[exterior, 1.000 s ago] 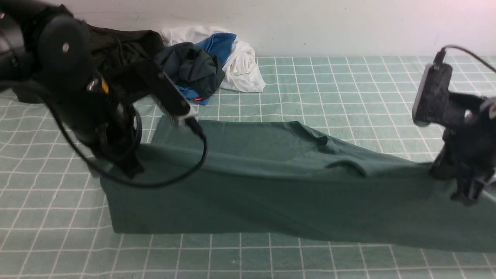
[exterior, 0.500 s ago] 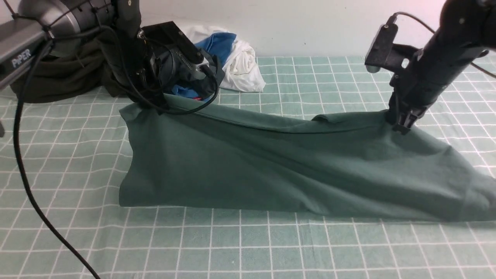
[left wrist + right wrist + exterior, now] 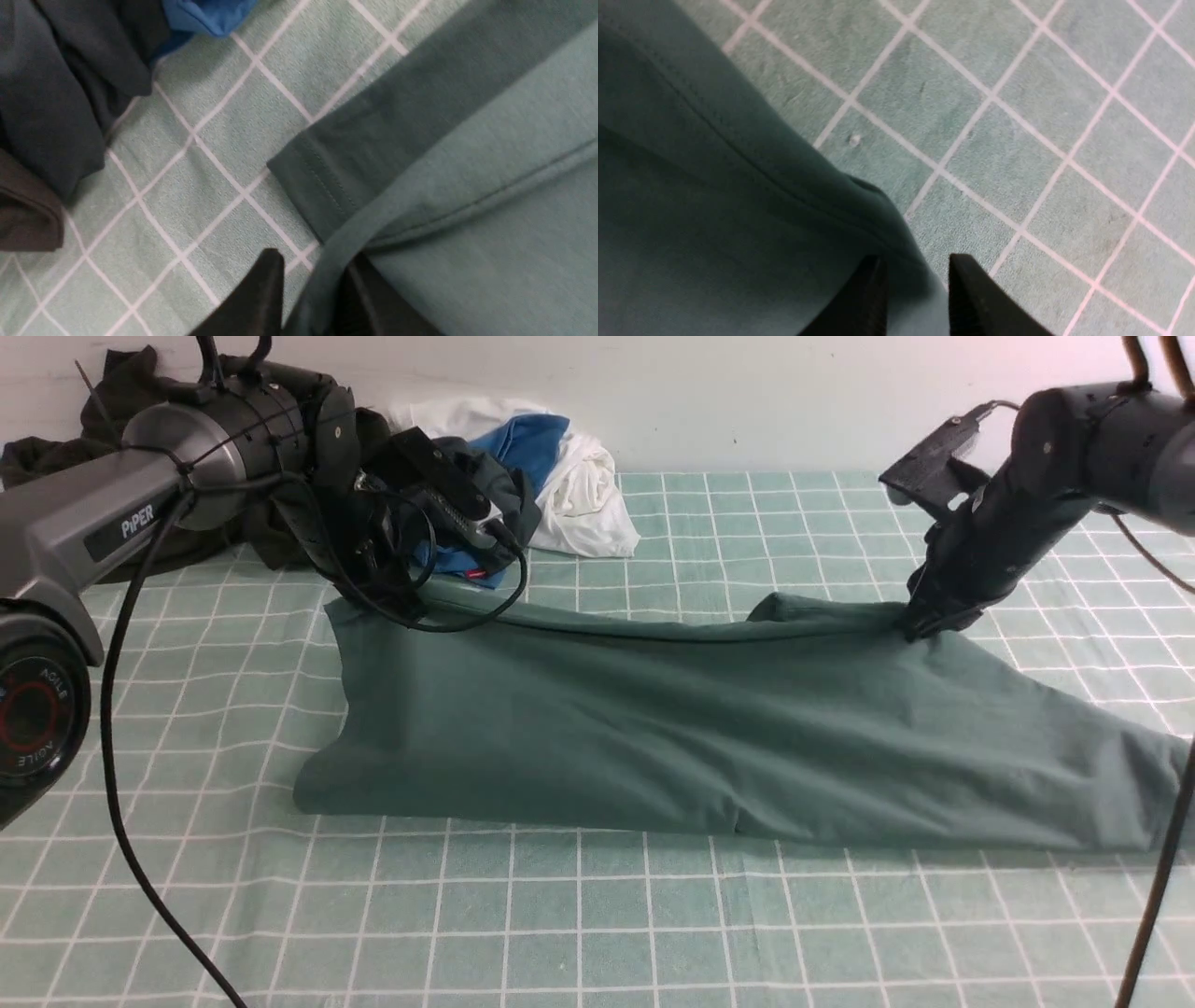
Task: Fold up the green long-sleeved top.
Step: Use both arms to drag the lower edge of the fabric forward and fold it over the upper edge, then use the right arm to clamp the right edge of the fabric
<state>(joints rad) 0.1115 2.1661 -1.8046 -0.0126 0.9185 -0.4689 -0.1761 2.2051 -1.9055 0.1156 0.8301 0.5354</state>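
The green top should next fold across its own body (image 3: 583, 722). My right gripper will grab the top by the end of its doubled edge (image 3: 938, 637) for that.
The green long-sleeved top (image 3: 653, 728) lies folded lengthwise across the checked mat (image 3: 597, 924), its doubled edge along the far side. My left gripper (image 3: 397, 609) is at its far left corner. In the left wrist view the left gripper (image 3: 315, 261) is open, and the top's hem (image 3: 336, 242) runs loosely between the parted fingers. My right gripper (image 3: 920, 627) sits at the far right end of the fold. Seen from the right wrist, the right gripper (image 3: 916, 259) is open too, with the top's edge (image 3: 896, 233) lying slack between its fingers.
A charcoal garment (image 3: 509, 495) with blue and white cloth (image 3: 579, 485) is heaped at the back, just behind the left gripper. A very dark olive-black garment (image 3: 47, 457) lies at the far left. Black cables (image 3: 121, 803) hang from both arms over the mat.
Both arms carried the top's near edge up and over to the far side, folding it in half. Both grippers then parted their jaws and released the cloth.
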